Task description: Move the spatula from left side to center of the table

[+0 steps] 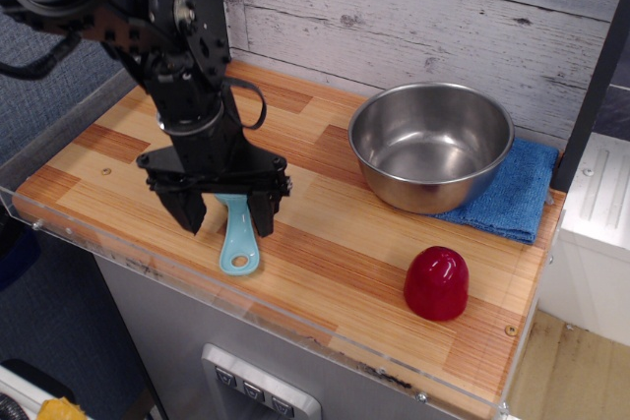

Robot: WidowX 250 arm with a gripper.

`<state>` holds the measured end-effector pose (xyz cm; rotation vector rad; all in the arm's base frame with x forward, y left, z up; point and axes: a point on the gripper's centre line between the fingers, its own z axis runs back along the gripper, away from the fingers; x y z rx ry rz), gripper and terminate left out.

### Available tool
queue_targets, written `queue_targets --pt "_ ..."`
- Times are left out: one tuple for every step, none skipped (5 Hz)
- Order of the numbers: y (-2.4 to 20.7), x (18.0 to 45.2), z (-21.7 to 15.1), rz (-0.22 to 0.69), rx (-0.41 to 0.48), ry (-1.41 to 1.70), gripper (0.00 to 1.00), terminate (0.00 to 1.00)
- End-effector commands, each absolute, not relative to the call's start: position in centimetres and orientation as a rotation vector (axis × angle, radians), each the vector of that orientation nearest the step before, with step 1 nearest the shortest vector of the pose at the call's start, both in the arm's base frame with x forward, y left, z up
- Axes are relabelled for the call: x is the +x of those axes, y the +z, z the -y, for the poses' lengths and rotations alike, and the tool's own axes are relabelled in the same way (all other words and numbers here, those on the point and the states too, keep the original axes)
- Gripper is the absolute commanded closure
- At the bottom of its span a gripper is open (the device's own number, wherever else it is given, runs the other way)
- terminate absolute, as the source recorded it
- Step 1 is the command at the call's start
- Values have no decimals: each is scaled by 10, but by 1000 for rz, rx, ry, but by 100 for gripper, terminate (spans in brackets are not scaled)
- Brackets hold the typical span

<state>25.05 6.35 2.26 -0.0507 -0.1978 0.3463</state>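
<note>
I will grab the spatula by its handle's neck point(235, 211) next, to move it toward the table's back left corner.
The spatula point(238, 241) is light blue and lies on the left part of the wooden table point(354, 263), handle with its oval hole toward the front edge. Its head is hidden behind my gripper. My black gripper point(227, 216) points down over the spatula, open, with one finger on each side of the handle's upper part, fingertips at or near the table top. I cannot tell whether the fingers touch the handle.
A steel bowl point(430, 145) stands at the back right, partly on a blue cloth point(512, 194). A red dome-shaped object point(436, 282) sits at the front right. A clear acrylic rim point(118, 255) edges the table. A white plank wall is behind.
</note>
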Motion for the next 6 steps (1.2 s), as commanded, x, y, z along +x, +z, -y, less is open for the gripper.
queue_targets --pt "13 261 -70 204 -42 369 0 0" --pt "9 262 -69 212 -39 361 100 0" --pt "9 260 -67 218 -30 356 100 0" --pt "12 258 -64 210 -33 341 100 0" --pt "18 258 -57 218 -49 314 100 0" --pt "31 258 -49 239 -81 287 100 0"
